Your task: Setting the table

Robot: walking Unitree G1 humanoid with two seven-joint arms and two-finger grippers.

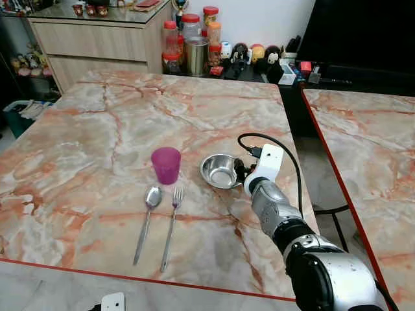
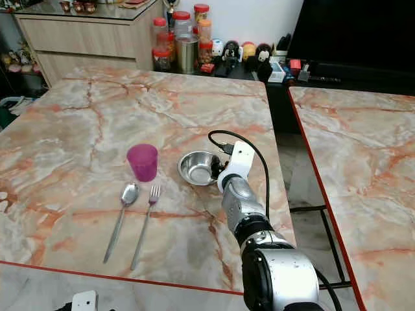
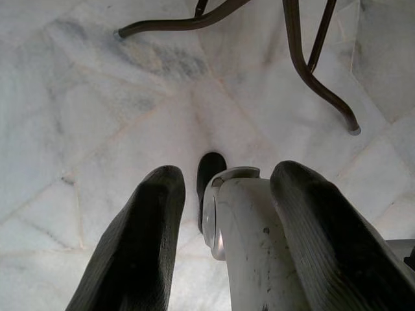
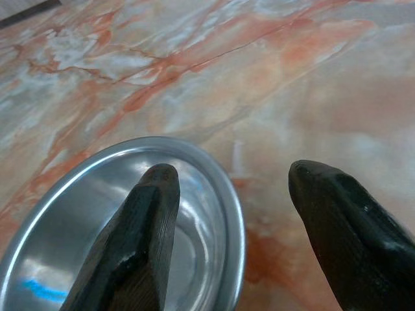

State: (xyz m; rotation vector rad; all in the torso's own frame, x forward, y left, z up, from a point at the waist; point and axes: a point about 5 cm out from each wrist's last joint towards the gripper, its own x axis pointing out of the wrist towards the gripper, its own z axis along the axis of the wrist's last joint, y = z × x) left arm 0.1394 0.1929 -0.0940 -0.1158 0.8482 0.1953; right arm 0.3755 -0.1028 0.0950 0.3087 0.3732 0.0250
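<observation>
Next, my right gripper grabs the steel bowl by its rim [image 4: 237, 217], to set the other table.
A steel bowl [image 1: 219, 170] stands on the marble table [image 1: 97, 129], with a purple cup [image 1: 166, 164] to its left. In front of the cup lie a spoon [image 1: 148, 220] and a fork [image 1: 172, 223], side by side. My right gripper [image 1: 241, 170] is open at the bowl's right rim. In the right wrist view one finger [image 4: 139, 240] hangs over the inside of the bowl [image 4: 65, 220] and the other finger [image 4: 343, 220] is outside it, above the tabletop. My left gripper [image 3: 230, 175] hangs open over the white floor.
A second marble table [image 1: 369, 142] stands to the right across a narrow gap. Jars [image 1: 191, 39], small figurines [image 1: 249, 55] and a wooden sideboard [image 1: 97, 35] line the far side. A black cable [image 1: 279, 139] loops from my right wrist. Table legs [image 3: 311, 65] cross the floor.
</observation>
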